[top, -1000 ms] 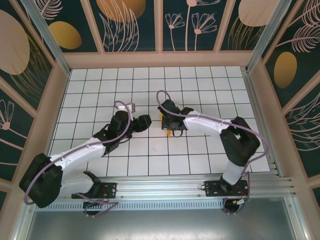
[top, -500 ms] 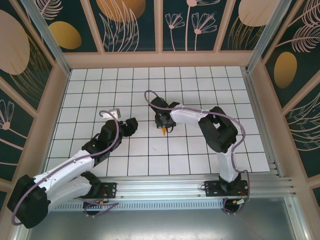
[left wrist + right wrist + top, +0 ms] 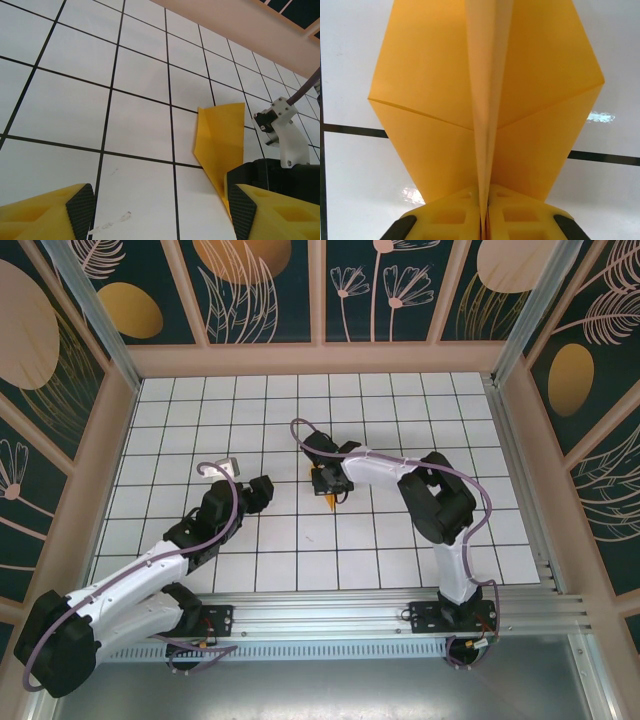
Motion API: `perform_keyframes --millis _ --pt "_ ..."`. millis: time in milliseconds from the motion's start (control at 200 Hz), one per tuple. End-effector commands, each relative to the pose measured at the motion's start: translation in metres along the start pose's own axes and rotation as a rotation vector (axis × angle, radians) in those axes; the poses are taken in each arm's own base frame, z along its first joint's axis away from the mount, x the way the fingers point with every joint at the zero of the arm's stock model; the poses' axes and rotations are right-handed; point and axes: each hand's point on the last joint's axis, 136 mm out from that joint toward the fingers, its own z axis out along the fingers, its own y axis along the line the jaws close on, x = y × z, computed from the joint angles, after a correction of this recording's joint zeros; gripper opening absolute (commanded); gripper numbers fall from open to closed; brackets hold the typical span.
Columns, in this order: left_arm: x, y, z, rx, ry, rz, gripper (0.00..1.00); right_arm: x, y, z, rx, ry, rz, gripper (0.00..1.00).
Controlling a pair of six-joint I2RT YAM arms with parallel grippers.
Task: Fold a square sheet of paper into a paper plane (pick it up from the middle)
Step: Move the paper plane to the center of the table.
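Note:
The plane (image 3: pixel 485 100) is low over flat, empty tiles with both wings spread, and it would end on the middle floor. It is time for my right gripper to open now.
The square sheet of paper is folded into an orange-yellow paper plane (image 3: pixel 485 100) with a raised centre crease and two wings spread to the sides. My right gripper (image 3: pixel 485 220) is shut on that centre crease, holding the plane just above the tiled floor (image 3: pixel 300 540). From above, the pointed orange tip (image 3: pixel 331 503) pokes out below the right gripper (image 3: pixel 325 485) near the middle of the floor. My left gripper (image 3: pixel 268 488) stands open about one tile to its left, nothing between its fingers. In the left wrist view the plane (image 3: pixel 220 135) hangs ahead on the right, beyond the open left gripper (image 3: pixel 159 210).
White tiles with black lines cover the floor, boxed in by a pale wooden rim (image 3: pixel 320 358) and patterned dark walls. The right arm's elbow (image 3: pixel 440 500) arches over the right half. An aluminium rail (image 3: pixel 330 615) with both bases runs along the near edge.
The right gripper has carried the folded paper a little left and its elbow has swung in. The left gripper has pulled back to the left, away from the paper.

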Motion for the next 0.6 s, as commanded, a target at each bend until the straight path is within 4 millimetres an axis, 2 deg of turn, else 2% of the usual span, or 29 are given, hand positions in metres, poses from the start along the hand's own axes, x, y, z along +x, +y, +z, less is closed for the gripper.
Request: perform_keyframes --millis 0,125,185,395,590 --pt "-0.002 0.004 0.001 -0.020 -0.007 0.016 0.73 0.005 -0.002 0.004 0.007 0.044 -0.018 0.13" --pt "-0.006 0.002 0.000 -0.021 -0.015 0.024 0.73 0.003 -0.004 0.000 0.008 0.051 -0.003 0.14" --pt "-0.010 0.002 -0.001 -0.023 -0.032 0.030 0.73 -0.005 -0.001 -0.013 -0.006 0.025 -0.002 0.18" --pt "-0.029 0.006 -0.009 -0.061 -0.112 0.067 0.77 -0.046 0.012 -0.090 -0.100 -0.149 -0.005 0.35" --pt "-0.051 0.011 -0.018 -0.119 -0.204 0.127 0.83 -0.072 -0.001 -0.162 -0.099 -0.335 0.003 0.38"
